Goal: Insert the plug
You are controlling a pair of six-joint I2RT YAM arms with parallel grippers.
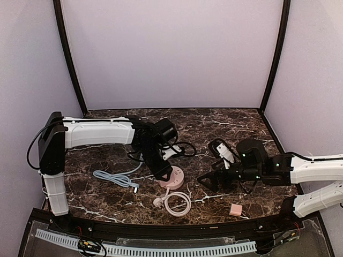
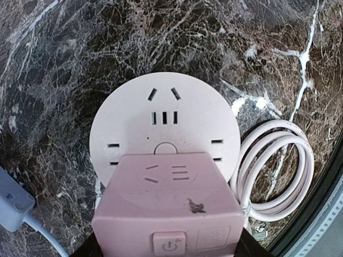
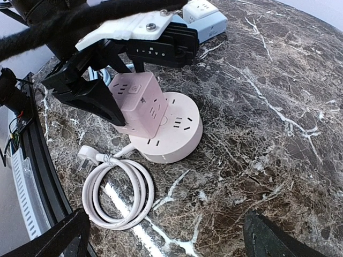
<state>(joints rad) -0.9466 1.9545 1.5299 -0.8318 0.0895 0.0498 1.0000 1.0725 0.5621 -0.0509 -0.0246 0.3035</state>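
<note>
The cube and the hub would stop short of their place farther right if I opened now. My left gripper needs to keep holding the cube and move about 7 cm to the right and about 2 cm outward first, before it's time to let go.
A round pink socket hub (image 1: pixel 174 178) lies on the marble table, also in the left wrist view (image 2: pixel 163 115) and the right wrist view (image 3: pixel 179 134). My left gripper (image 1: pixel 159 167) is shut on a pink cube plug adapter (image 2: pixel 169 198), with a black finger at each side. The cube (image 3: pixel 140 101) sits slightly tilted against the hub's top at its left part. Its pins are hidden. My right gripper (image 1: pixel 214 181) is open and empty, low over the table to the right of the hub, with its fingertips (image 3: pixel 265 235) spread wide.
The hub's white cord (image 1: pixel 177 203) lies coiled in front of it with its plug (image 3: pixel 86 157). A light-blue cable (image 1: pixel 115 178) lies to the left, a light-blue socket block with a white adapter on it behind, and a small pink block (image 1: pixel 236 209) at the front right.
</note>
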